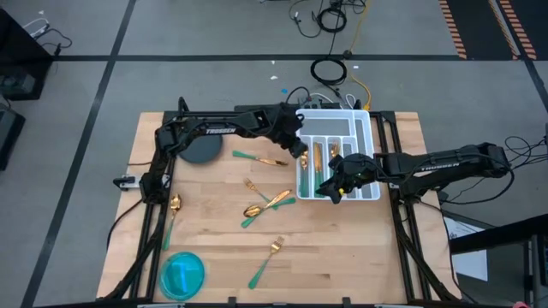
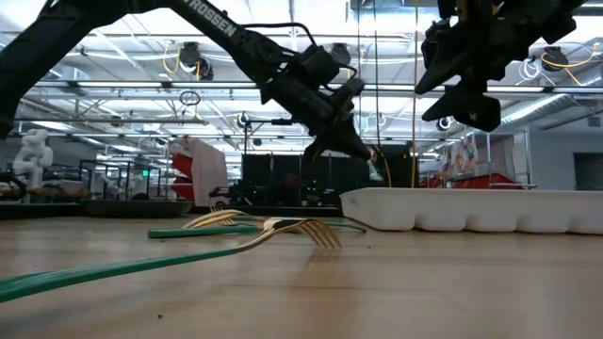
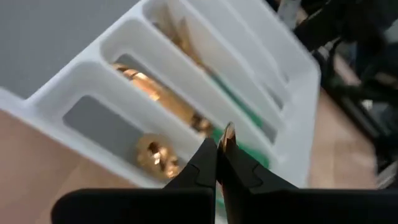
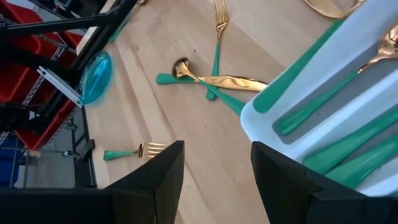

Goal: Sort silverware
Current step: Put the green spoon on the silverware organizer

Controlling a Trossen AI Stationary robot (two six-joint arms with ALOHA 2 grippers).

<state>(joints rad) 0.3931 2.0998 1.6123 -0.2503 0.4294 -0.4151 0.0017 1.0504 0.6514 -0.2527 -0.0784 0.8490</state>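
Note:
The silverware still has its gold tip [image 3: 229,132] above the white divider. My left gripper needs to hold on to the silverware and lower about 6 cm first, until the silverware sits low inside the spoon's section [image 3: 115,127], and only then let go.
Gold-headed, green-handled silverware lies loose on the wood: a crossed cluster [image 1: 267,203], one piece [image 1: 261,158] by the tray, a spoon [image 1: 174,207] at the left and a fork [image 1: 272,252] near the front. More pieces lie in the white tray [image 1: 370,128]. My left gripper [image 1: 301,147] hangs over the tray's left compartments, shut on a piece of silverware. My right gripper [image 1: 330,190] hovers open above the tray's near left corner [image 4: 261,118], with nothing between its fingers. My left gripper pinches a piece of silverware between its two fingertips; a thin gold tip [image 3: 227,134] pokes out past them. A green handle end [image 2: 377,169] hangs below the gripper in the low view, clear of the tray. Which kind of piece it is cannot be told.
A dark round plate [image 1: 201,150] sits at the far left of the table under the left arm. A blue translucent dish [image 1: 182,274] stands at the near left corner. Bare wood lies between the loose pieces. Cables run on the floor beyond the far edge.

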